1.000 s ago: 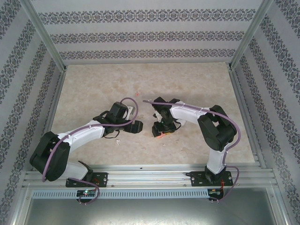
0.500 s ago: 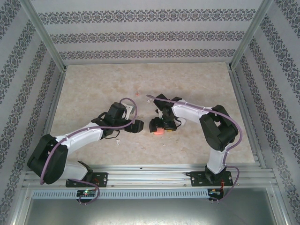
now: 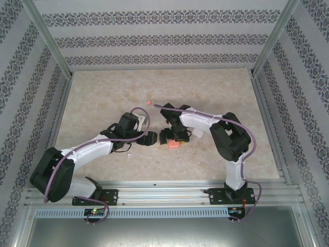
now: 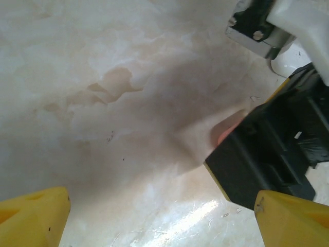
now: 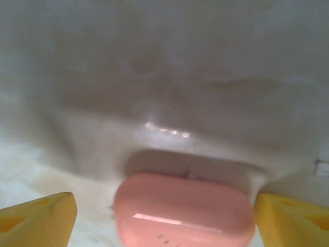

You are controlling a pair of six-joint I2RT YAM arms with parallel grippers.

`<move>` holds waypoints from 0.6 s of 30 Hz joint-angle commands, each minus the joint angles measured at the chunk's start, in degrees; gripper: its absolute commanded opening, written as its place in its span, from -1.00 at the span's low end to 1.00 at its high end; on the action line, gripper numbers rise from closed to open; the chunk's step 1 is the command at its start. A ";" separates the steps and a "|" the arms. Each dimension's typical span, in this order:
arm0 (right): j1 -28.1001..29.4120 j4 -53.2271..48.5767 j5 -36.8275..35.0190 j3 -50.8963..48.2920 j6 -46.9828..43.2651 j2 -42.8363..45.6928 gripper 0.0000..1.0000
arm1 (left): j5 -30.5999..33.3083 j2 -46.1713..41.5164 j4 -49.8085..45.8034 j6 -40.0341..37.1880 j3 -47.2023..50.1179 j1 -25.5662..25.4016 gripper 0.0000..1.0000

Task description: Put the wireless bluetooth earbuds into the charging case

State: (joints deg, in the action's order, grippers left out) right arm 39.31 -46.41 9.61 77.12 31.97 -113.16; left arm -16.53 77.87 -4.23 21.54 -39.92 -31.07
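Observation:
The case lies between both fingers, one against its side, so my right gripper closes on the case (image 3: 174, 144) (image 5: 184, 215) next.
A closed coral-pink charging case (image 5: 185, 213) lies flat on the table between the yellow fingertips of my right gripper (image 5: 164, 221). The jaws stand open, with a gap on the case's left side. From above, the case (image 3: 174, 144) sits just under the right gripper (image 3: 171, 136). My left gripper (image 3: 147, 138) hovers a little to its left, open over bare table (image 4: 154, 154) with nothing between its fingers (image 4: 33, 218). A tiny coral-red earbud (image 3: 149, 102) lies farther back. A small white earbud (image 3: 129, 153) rests near the left forearm.
A white rounded case (image 3: 197, 134) lies beside the right arm's wrist. The right gripper's black body (image 4: 267, 154) stands close to my left gripper's right fingertip. Metal frame rails (image 3: 164, 188) and patterned walls border the marble tabletop.
The right gripper has opened and let the coral case go onto the table. Its arm has swung a little left and toward the back. The left arm has barely moved.

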 commanded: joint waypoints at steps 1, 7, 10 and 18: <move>1.20 -2.45 -4.80 1.60 1.48 -2.22 0.72 | -0.53 0.49 0.05 1.85 -0.58 -0.23 0.85; 1.84 -1.84 -4.14 -0.63 2.57 -1.54 0.28 | 0.42 -0.81 0.78 1.61 0.96 -0.14 0.85; 1.84 -1.62 -4.14 -1.53 2.99 0.14 0.04 | 0.40 -1.31 2.61 2.41 1.84 -0.13 0.84; -2.28 -4.33 -2.24 2.06 1.77 6.72 -0.05 | -2.66 -0.26 8.91 1.32 2.96 -0.22 0.72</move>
State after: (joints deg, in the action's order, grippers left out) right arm 39.16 -48.25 6.28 76.77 34.33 -110.59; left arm -17.56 77.73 -0.23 22.83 -37.21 -31.07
